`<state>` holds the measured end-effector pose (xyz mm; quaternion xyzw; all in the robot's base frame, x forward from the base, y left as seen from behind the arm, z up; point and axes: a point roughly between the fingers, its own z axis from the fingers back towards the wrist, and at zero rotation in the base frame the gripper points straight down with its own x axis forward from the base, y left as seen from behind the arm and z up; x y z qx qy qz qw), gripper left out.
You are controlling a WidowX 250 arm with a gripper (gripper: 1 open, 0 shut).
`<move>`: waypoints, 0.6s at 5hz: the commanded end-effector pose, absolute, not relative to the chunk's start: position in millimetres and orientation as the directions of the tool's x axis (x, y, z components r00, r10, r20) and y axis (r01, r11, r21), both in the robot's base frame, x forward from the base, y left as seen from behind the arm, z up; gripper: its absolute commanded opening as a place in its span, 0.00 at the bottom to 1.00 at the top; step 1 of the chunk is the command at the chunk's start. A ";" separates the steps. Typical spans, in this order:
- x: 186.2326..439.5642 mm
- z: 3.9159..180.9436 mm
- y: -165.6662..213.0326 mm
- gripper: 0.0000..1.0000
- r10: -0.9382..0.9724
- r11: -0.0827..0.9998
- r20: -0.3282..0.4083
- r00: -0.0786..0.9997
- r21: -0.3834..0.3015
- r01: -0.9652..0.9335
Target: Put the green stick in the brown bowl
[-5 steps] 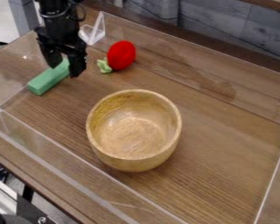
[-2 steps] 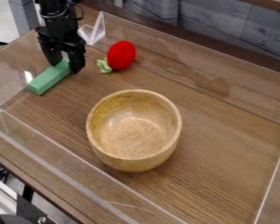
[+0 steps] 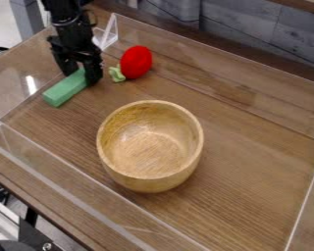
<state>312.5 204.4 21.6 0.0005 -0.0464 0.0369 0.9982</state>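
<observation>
The green stick should go in the brown bowl (image 3: 149,145), so next my gripper will grab it by its end (image 3: 85,77) beside the red toy.
The green stick (image 3: 64,89) lies flat on the wooden table at the left, running from the near left up toward the far right. My gripper (image 3: 78,72) is over its far end, closed on the stick, with a dark finger on either side; its tips hide that end. The brown bowl (image 3: 149,145) stands upright and empty in the middle of the table, to the right of the stick and nearer the front.
A red strawberry-like toy (image 3: 136,60) with green leaves (image 3: 117,73) lies just right of the gripper. Clear plastic walls (image 3: 42,176) enclose the table along the front and sides.
The gripper has shifted a little to the right, and the green stick has moved right with it. The bowl and the red toy have stayed put.
</observation>
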 end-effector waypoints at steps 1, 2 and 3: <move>316.9 29.1 220.8 1.00 0.104 0.994 0.122 0.987 0.017 -0.107; 318.0 27.9 222.9 1.00 0.118 0.993 0.118 0.986 0.013 -0.120; 318.7 26.8 223.7 1.00 0.131 0.991 0.114 0.985 0.011 -0.133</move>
